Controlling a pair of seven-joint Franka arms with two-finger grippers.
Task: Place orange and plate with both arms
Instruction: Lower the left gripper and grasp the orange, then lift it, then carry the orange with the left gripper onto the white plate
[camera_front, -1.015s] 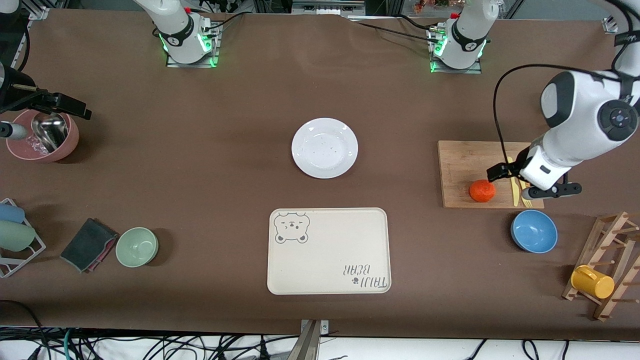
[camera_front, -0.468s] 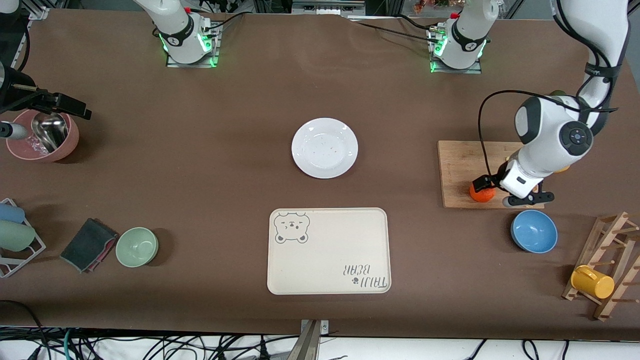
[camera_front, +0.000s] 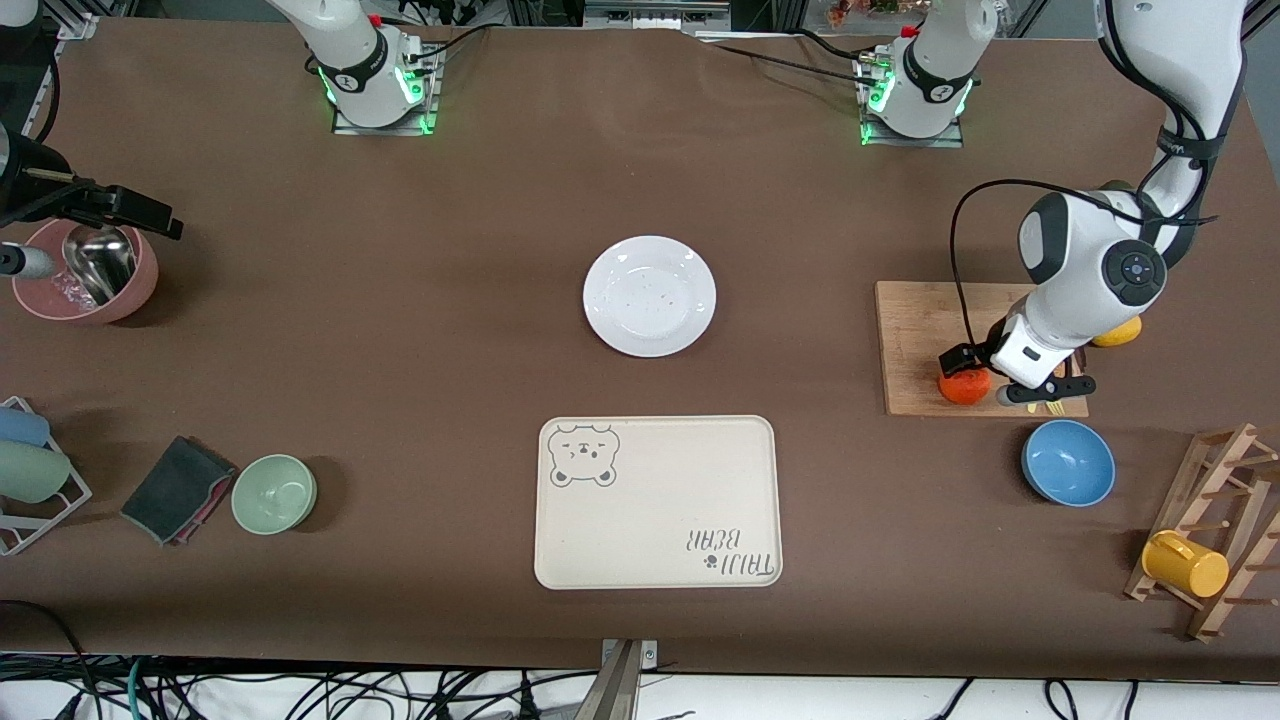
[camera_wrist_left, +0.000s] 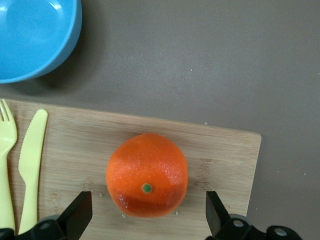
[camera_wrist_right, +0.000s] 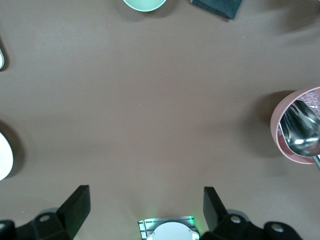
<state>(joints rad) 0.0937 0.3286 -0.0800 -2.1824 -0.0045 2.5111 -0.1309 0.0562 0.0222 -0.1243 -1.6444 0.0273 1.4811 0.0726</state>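
The orange (camera_front: 962, 387) (camera_wrist_left: 147, 174) is beyond and below the left gripper's fingers, so they would miss the orange if they closed now. The left gripper should first go down toward the orange, then close on it.
The orange (camera_front: 962, 387) sits on the wooden cutting board (camera_front: 920, 320) toward the left arm's end of the table. My left gripper (camera_front: 983, 378) is down over it, open, with one finger on each side and a clear gap to the fruit. In the left wrist view the orange (camera_wrist_left: 147, 174) lies between the black fingertips (camera_wrist_left: 76, 218) of the left gripper (camera_wrist_left: 146, 220). The white plate (camera_front: 650, 296) sits empty at the table's middle. My right gripper (camera_front: 95, 203) waits open and empty, high over bare table beside the pink bowl (camera_front: 90, 272), and also shows in the right wrist view (camera_wrist_right: 145, 215).
A yellow knife (camera_wrist_left: 31, 165) and fork (camera_wrist_left: 6, 150) lie on the board beside the orange. A blue bowl (camera_front: 1068, 462) stands nearer the camera than the board. A lemon (camera_front: 1116, 333) sits by the board. The cream bear tray (camera_front: 657, 500), green bowl (camera_front: 274, 493), cloth (camera_front: 175, 488) and mug rack (camera_front: 1210, 530) are nearer the camera.
My left arm has swung in and lowered, so its open gripper went from beside the orange to straddling it. The right arm has not moved.
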